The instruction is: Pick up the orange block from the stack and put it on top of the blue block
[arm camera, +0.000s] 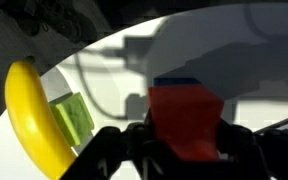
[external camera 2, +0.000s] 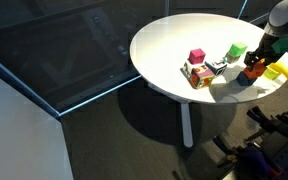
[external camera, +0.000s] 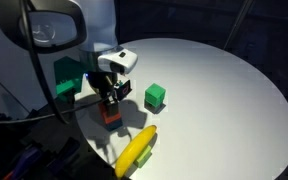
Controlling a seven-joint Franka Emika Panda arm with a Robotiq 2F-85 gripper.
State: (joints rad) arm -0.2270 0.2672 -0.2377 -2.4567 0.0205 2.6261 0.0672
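My gripper will let go of the orange block, because the orange block's lower edge sits along the blue block's top (external camera: 114, 123) (arm camera: 175, 81) below my fingertips.
My gripper (external camera: 110, 98) is shut on the orange block (external camera: 111, 112) near the table's edge; both also show in an exterior view, the gripper (external camera 2: 254, 64) and the block (external camera 2: 251, 73). In the wrist view the orange block (arm camera: 185, 122) fills the space between my fingers (arm camera: 184, 150). A thin strip of the blue block (arm camera: 178, 81) shows just beyond it. The orange block sits low, right at the blue block; I cannot tell if they touch. The stack (external camera 2: 197, 71) it came from has a pink block on top.
A yellow banana (external camera: 136, 150) lies by the table's edge close to the gripper, with a green block (arm camera: 72, 118) beside it in the wrist view. Another green block (external camera: 155, 95) sits toward the middle of the round white table (external camera: 224, 90).
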